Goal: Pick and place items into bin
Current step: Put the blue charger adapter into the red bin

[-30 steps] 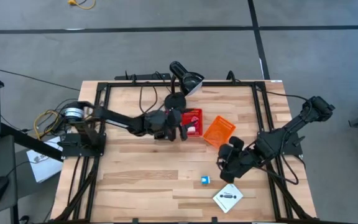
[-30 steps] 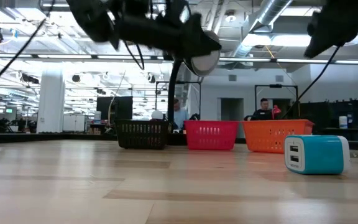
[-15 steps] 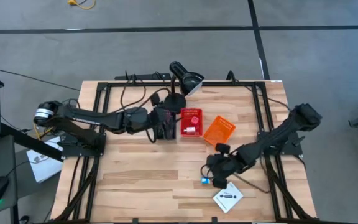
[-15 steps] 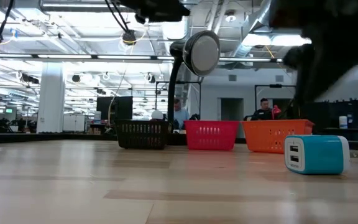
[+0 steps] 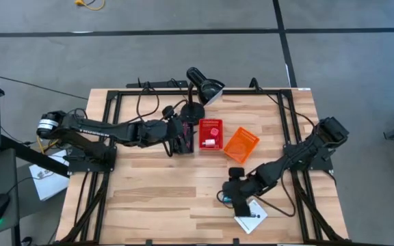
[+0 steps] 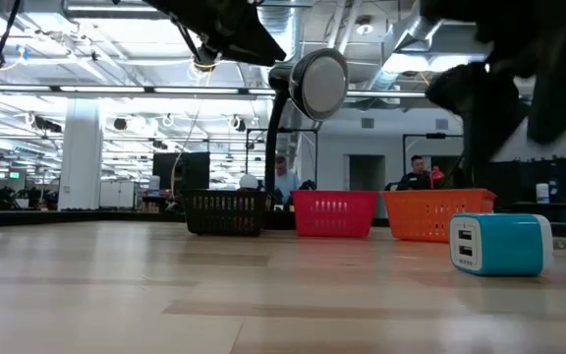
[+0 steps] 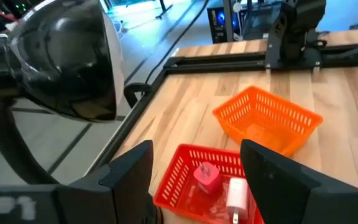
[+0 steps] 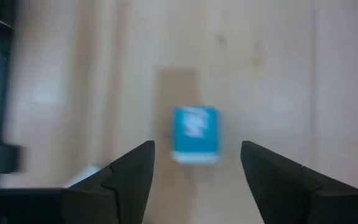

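The blue cube needs to go into the red bin (image 5: 210, 134), so my right gripper should next grab the cube by its blue sides, next to the white label.
The blue cube (image 8: 195, 134) rests on its flat base on the wood table (image 5: 149, 198), near the front right, and shows in the low view (image 6: 499, 244). My right gripper (image 8: 196, 149) hangs open above it, pointing steeply down, one finger on either side and clear of it; in the high view my right gripper (image 5: 232, 196) covers the cube. The white square card (image 5: 253, 219) lies flat just nearside of it. My left gripper (image 7: 197, 152) is open and holds nothing, just left of the red bin (image 5: 210, 134), where a red-pink piece (image 7: 207, 177) and a white-pink piece (image 7: 237, 196) lie.
An orange bin (image 5: 241, 144) stands right of the red one, and a black basket (image 6: 226, 211) to its left. The black desk lamp (image 5: 204, 85) stands at the far edge, close to my left arm. A black frame (image 5: 108, 137) borders the table. Bare wood lies at the front left.
My right gripper has come down and toward the table's near-left, from beside the orange bin to above the blue cube. My left gripper has drawn back from over the red bin toward the left and risen. The cube and the card have not moved.
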